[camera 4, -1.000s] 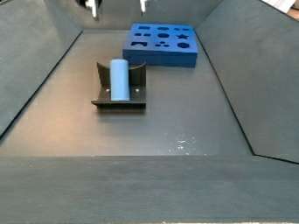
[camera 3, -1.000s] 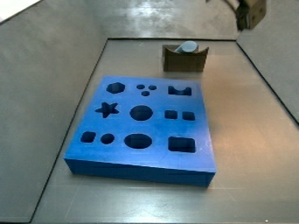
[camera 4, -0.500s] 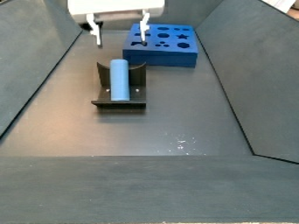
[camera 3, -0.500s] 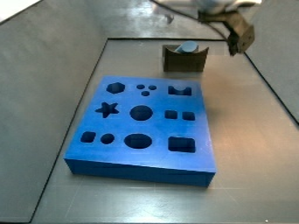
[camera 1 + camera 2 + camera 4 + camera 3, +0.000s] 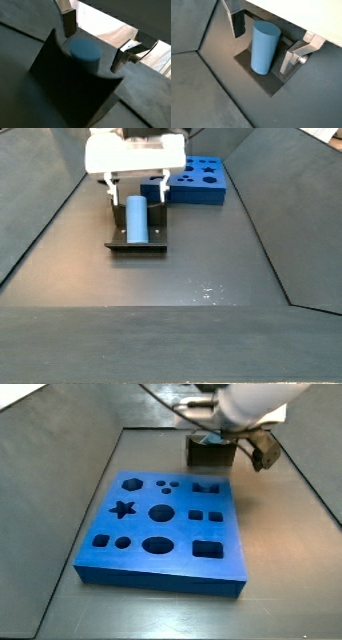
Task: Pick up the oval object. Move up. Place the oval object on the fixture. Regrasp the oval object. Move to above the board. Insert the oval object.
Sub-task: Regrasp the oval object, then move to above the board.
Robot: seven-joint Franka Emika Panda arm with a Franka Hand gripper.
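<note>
My gripper takes hold of the oval object by one end (image 5: 85,50) next, leaving the other end free to enter the board.
The oval object (image 5: 135,218), a pale blue peg, lies in the notch of the dark fixture (image 5: 136,247). It also shows in both wrist views (image 5: 85,50) (image 5: 263,47), resting on the fixture (image 5: 63,85) (image 5: 271,86). My gripper (image 5: 134,192) is open and low over the fixture, one finger on each side of the peg with a gap at both. In a side view the gripper (image 5: 227,450) covers the peg above the fixture (image 5: 203,456). The blue board (image 5: 167,524) (image 5: 201,176) with shaped holes lies beside the fixture.
Sloping grey metal walls (image 5: 47,218) enclose the grey floor (image 5: 201,263). The board stands close behind the fixture on one side. The robot arm (image 5: 247,399) reaches in from above the far wall.
The gripper has come down from above the bin to the fixture. Its open fingers now stand on either side of the peg. The peg and board have not moved.
</note>
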